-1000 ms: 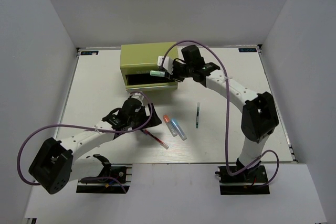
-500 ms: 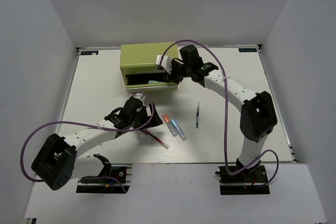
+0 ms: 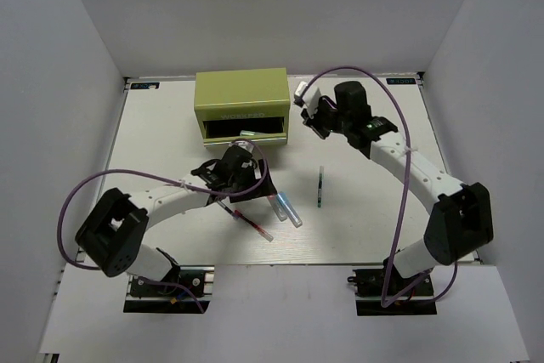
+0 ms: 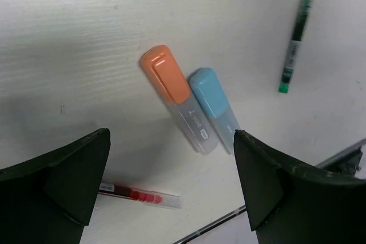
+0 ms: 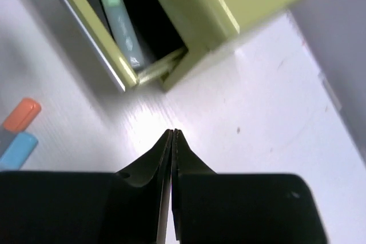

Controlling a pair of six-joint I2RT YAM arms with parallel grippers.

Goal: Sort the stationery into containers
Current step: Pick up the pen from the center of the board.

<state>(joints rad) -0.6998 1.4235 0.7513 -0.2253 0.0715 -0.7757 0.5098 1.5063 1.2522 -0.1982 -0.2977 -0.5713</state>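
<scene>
I am not ready to close yet: the orange-capped highlighter [image 3: 277, 208] [image 4: 171, 92] lies at an angle on the tabletop below both fingers of my left gripper. I should turn and lower the gripper first, then close it on the orange-capped highlighter.
The olive-green chest [image 3: 240, 95] stands at the back with one drawer [image 3: 246, 131] pulled out. A green-capped highlighter [image 5: 117, 18] lies in its black inside. My right gripper [image 3: 313, 118] is shut and empty, right of the chest and above the table; its tips [image 5: 173, 132] meet. My left gripper [image 4: 171, 141] is open above the orange-capped highlighter [image 4: 171, 92] and the blue-capped highlighter [image 4: 214, 104], which lie side by side. A red-white pen [image 4: 140, 195] lies near it, and also shows in the top view [image 3: 255, 227]. A dark green pen [image 3: 320, 186] lies to the right.
White walls enclose the table on three sides. The left arm's purple cable [image 3: 127, 180] loops over the left half of the table. The chest's open drawer front [image 5: 91, 38] sticks out toward the arms.
My right gripper let the green highlighter go into the drawer, pulled back to the right and shut. My left gripper moved right, over the orange and blue highlighters.
</scene>
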